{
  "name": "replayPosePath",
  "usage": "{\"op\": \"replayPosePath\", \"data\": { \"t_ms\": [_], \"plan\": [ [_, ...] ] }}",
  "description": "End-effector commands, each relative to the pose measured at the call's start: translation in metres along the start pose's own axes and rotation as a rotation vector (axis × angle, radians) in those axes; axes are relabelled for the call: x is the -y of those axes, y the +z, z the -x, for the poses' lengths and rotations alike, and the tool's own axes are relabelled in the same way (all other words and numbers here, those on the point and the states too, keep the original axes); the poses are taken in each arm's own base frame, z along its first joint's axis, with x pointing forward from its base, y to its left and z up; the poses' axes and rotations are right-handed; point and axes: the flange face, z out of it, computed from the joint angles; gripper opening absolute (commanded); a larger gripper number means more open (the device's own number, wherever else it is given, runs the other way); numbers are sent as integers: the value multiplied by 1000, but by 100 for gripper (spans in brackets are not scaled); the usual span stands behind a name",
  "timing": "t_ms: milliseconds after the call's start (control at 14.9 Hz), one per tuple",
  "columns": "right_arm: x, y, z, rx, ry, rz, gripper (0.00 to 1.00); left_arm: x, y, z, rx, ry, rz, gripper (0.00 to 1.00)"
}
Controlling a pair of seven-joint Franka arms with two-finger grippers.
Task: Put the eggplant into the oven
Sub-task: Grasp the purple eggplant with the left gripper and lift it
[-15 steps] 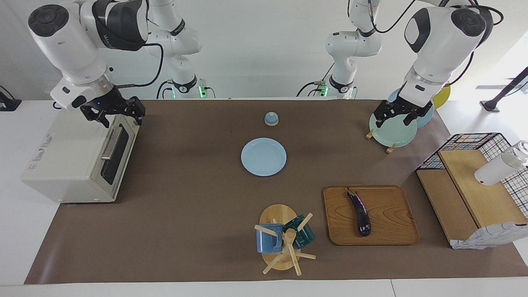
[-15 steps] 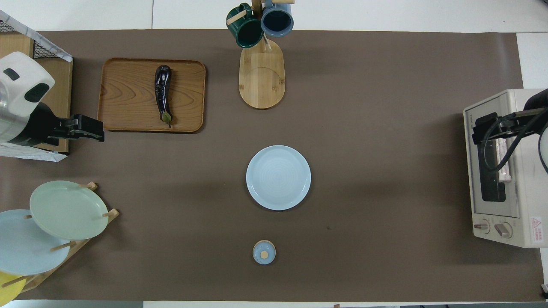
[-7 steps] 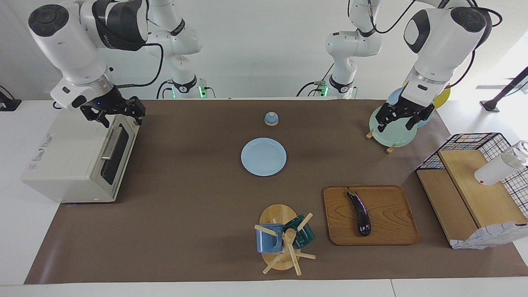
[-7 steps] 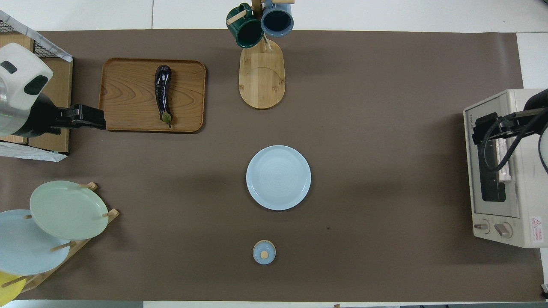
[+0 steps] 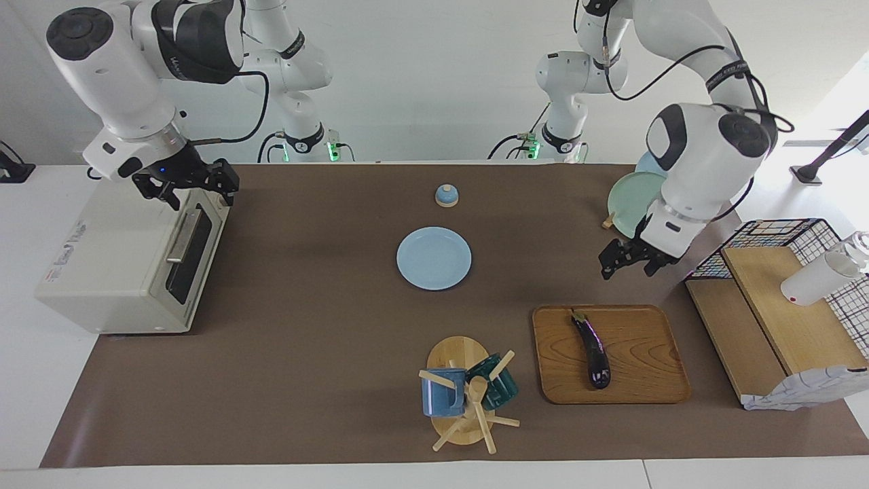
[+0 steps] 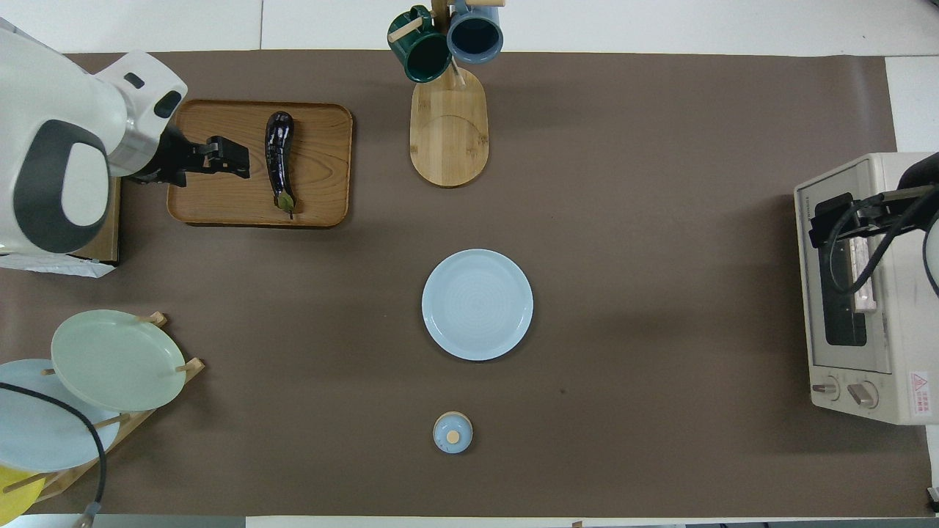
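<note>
The left gripper grabs the dark purple eggplant [image 6: 279,145] by its middle [image 6: 279,160] next, to keep it level, as it stretches long from green cap to rounded end.
The dark purple eggplant [image 5: 592,348] lies on a wooden tray [image 5: 645,367], its green cap toward the robots; it also shows in the overhead view [image 6: 279,158] on the tray [image 6: 213,198]. My left gripper [image 5: 628,263] is open and empty, up in the air; in the overhead view [image 6: 233,155] it is over the tray, beside the eggplant, toward the left arm's end. The cream-white oven [image 5: 108,265] stands at the right arm's end with its dark glass door shut. My right gripper [image 5: 189,185] waits open over the oven's top front edge [image 6: 829,220].
A light blue plate [image 5: 434,258] lies mid-table, with a small blue lidded knob [image 5: 447,195] nearer the robots. A mug tree [image 5: 468,394] stands beside the tray. A plate rack [image 5: 635,197] and a wire basket with wooden boards [image 5: 781,305] are at the left arm's end.
My left gripper has moved away from the plate rack, down and out over the tray toward the eggplant. The right arm, the oven and the eggplant have not moved.
</note>
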Motion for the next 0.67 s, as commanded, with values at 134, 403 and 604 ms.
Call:
{"op": "replayPosePath", "data": {
  "t_ms": [134, 403, 604],
  "plan": [
    [0, -3, 5, 2, 18, -28, 100, -27, 89, -47, -4, 18, 5, 100],
    [0, -3, 5, 2, 18, -28, 100, -18, 113, -61, -62, 95, 4, 100],
    [1, -3, 5, 2, 17, -28, 100, -22, 136, -50, -92, 115, 7, 100]
  ]
}}
